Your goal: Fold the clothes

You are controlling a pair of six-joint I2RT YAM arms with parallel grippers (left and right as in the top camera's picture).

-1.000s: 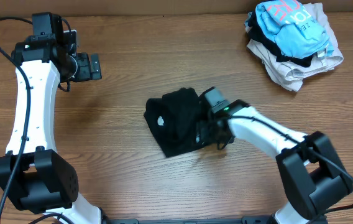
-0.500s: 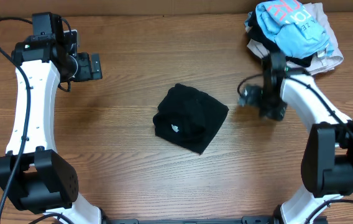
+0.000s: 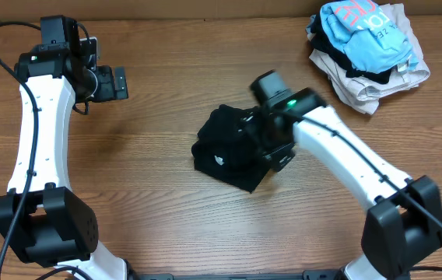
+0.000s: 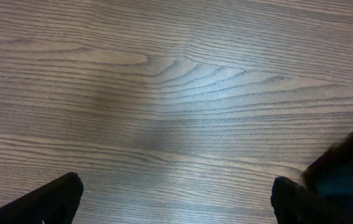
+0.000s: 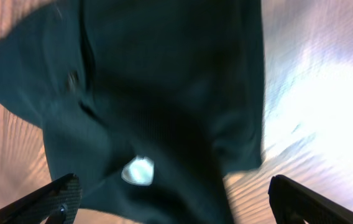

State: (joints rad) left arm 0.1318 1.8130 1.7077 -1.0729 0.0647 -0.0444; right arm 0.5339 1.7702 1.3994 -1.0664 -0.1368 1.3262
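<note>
The robot's right gripper should next grab the side of the folded black shirt beneath it, with the layers together. Then the robot can stack the bundle on the garment pile.
The black shirt [image 3: 229, 152] lies folded in a small bundle at the middle of the table, its white neck label [image 3: 219, 161] facing up. My right gripper [image 3: 271, 148] hovers over the bundle's right side, open and empty. In the right wrist view the shirt [image 5: 164, 93] fills the frame between my spread fingers [image 5: 176, 202], with the label [image 5: 138, 170] near the bottom. My left gripper [image 3: 116, 82] is open and empty at the far left, over bare wood [image 4: 170, 124]; a dark blurred edge [image 4: 344, 171] shows at that view's right.
A pile of other garments [image 3: 369, 47], light blue on top of white and beige ones, sits at the back right corner. The wooden table's [image 3: 143, 202] far edge meets a cardboard wall along the top.
My right arm swung out toward the garment pile, then came back over the black bundle. The bundle now lies more compact and turned than one second ago. The left arm has not moved.
</note>
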